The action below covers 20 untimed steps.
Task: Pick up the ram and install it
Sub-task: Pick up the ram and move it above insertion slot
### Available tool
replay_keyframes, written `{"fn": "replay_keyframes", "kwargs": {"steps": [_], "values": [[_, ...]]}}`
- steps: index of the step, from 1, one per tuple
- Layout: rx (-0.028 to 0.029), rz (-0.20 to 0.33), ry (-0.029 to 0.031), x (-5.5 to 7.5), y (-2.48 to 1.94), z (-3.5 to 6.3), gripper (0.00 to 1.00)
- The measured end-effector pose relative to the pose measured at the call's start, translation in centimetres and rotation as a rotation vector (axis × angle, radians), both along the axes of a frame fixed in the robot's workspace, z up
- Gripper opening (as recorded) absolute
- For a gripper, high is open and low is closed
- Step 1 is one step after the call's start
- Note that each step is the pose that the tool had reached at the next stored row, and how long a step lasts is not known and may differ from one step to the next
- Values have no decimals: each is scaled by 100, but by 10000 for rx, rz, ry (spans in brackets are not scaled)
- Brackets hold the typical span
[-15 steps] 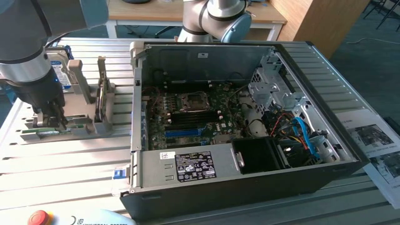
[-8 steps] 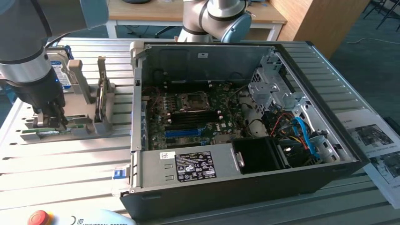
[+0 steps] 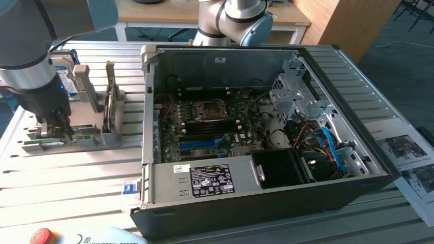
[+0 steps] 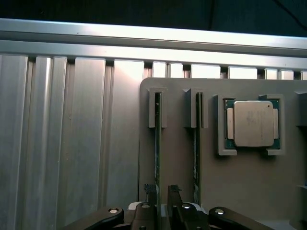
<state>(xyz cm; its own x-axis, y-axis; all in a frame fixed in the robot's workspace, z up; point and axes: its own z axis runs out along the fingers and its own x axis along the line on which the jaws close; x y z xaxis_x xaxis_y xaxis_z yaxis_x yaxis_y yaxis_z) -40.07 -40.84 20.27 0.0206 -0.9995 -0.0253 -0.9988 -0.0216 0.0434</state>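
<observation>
Grey slot holders hug the ram stick's ends nearer the fixture's edge, so my gripper will pinch the stick's bare part [image 4: 158,179] between the holders next.
Two ram sticks stand on edge in slots of a grey fixture [image 4: 240,191]. The ram [image 4: 157,143] nearer the fixture's edge runs down between my fingertips, and the second stick [image 4: 196,143] lies parallel beside it. My gripper [image 4: 162,192] is open and straddles the first stick, with a gap on either side of it. In the exterior view my gripper [image 3: 58,133] is low over the fixture [image 3: 95,138] at the exterior view's left, beside the open computer case [image 3: 271,193].
A square silver processor chip [image 4: 253,123] sits in a pocket of the fixture. Inside the case lie the motherboard's blue slot [image 3: 203,144], the processor socket [image 3: 207,109] and loose cables [image 3: 326,145]. Upright grey holders [image 3: 112,101] stand behind the gripper. A red button [image 3: 42,236] is at the table's front edge.
</observation>
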Motion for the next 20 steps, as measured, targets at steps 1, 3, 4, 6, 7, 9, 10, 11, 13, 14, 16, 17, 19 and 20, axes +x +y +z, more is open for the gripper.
{"fn": "replay_keyframes", "kwargs": {"steps": [1,3,4,6,7,9,10,11,13,14,16,17,19,20], "values": [[0,12,1,3,0,0,24],[-1,41,2,8,-2,0,24],[-2,46,2,8,-2,0,24],[-1,46,2,8,-1,0,24],[-1,47,2,8,-1,0,24],[-2,75,2,8,-1,0,24],[-1,115,2,8,-2,0,24],[-1,160,2,8,-2,0,24],[-1,189,2,8,-1,0,24],[-2,190,1,8,-2,0,24],[-1,190,2,8,-1,0,24],[-2,190,3,8,-1,0,24],[-2,190,2,8,-1,-7,24],[-2,190,3,8,-1,-9,24]]}}
